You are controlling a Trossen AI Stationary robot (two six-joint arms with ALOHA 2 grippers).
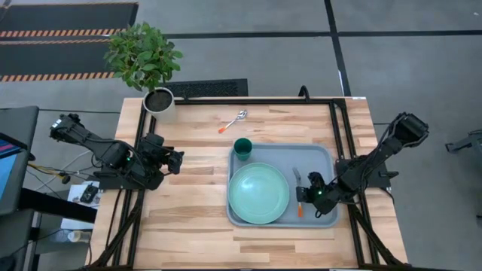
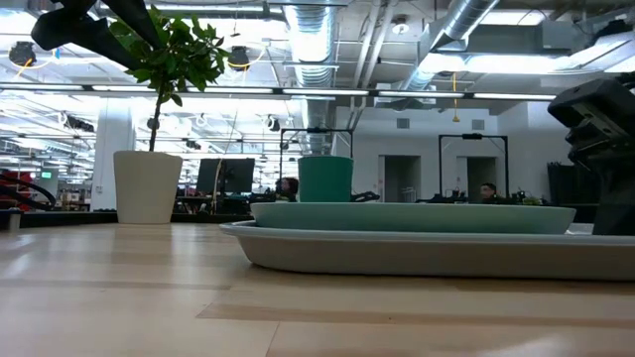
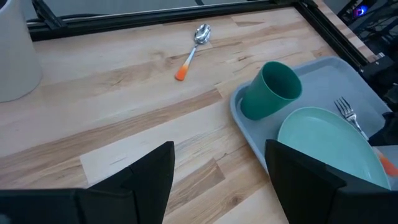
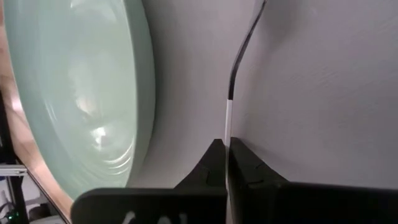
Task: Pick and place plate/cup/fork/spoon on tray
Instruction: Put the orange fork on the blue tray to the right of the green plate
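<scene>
The fork's handle runs close along its shadow on the tray's bottom and the fork would stay, so my right gripper should release it.
The blue-grey tray [image 1: 324,154] lies on the table's right half. On it rest the mint-green plate [image 1: 258,193] and, at its far left corner, the upright dark-green cup [image 1: 242,147]. The fork [image 1: 297,181] is over the tray's right part, tines toward the far edge. My right gripper [image 1: 304,196] is shut on it. The spoon [image 1: 233,120] lies flat on the wood beyond the tray. My left gripper [image 1: 178,160] is open and empty over the table's left half, its fingers [image 3: 155,174] apart. My right gripper pinches the fork's thin handle [image 4: 227,127] between its two shut fingers [image 4: 245,165], coming from above and from the table's right. The fork's shaft [image 4: 244,43] runs on past the fingertips over the tray floor. I cannot tell whether it rests on the tray.
A white pot [image 1: 159,102] with a leafy plant stands at the table's far left corner. Bare wood [image 1: 188,218] lies left of and in front of the tray. The tray's raised rim [image 3: 239,121] stands between the left gripper and the dishes.
</scene>
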